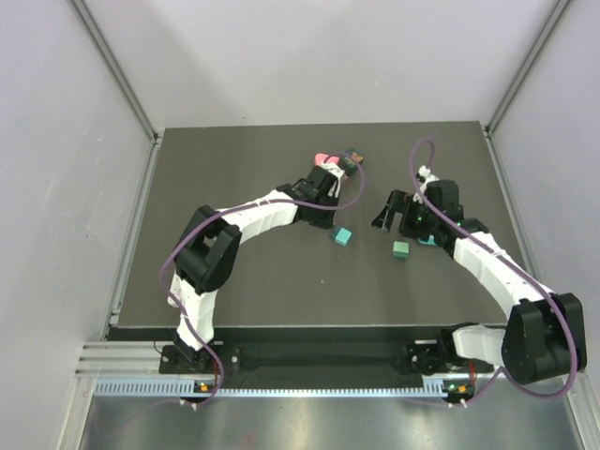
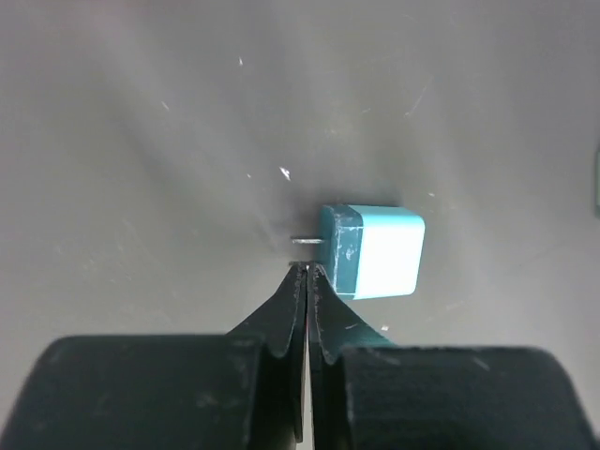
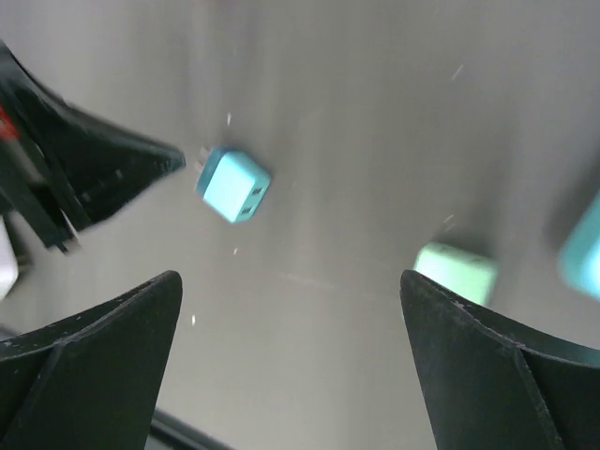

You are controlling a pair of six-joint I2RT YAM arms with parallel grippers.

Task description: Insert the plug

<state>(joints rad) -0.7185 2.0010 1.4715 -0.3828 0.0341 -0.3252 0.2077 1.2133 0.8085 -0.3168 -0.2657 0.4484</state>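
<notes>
My left gripper's fingers are shut beside the prongs of the teal plug (image 1: pixel 343 236) (image 2: pixel 386 251), so they reopen next, then go down to grab the plug's body.
The plug (image 2: pixel 375 251) is a small teal cube lying on the dark table, its metal prongs (image 2: pixel 305 241) pointing left. In the top view the plug (image 1: pixel 343 236) lies mid-table. My left gripper (image 2: pixel 307 269) is shut, and its tips are close to the plug's prong end. Whether a prong is pinched between them I cannot tell. The left gripper (image 1: pixel 330 225) sits just beside the plug. My right gripper (image 1: pixel 392 211) hangs open above the table, right of the plug (image 3: pixel 232 184), with nothing between its fingers (image 3: pixel 112 337).
A pale green cube (image 1: pixel 401 250) lies right of the plug, also in the right wrist view (image 3: pixel 457 272). Another teal block (image 3: pixel 583 246) sits by the right arm. A pink object (image 1: pixel 323 157) and a dark one (image 1: pixel 353 155) lie at the back.
</notes>
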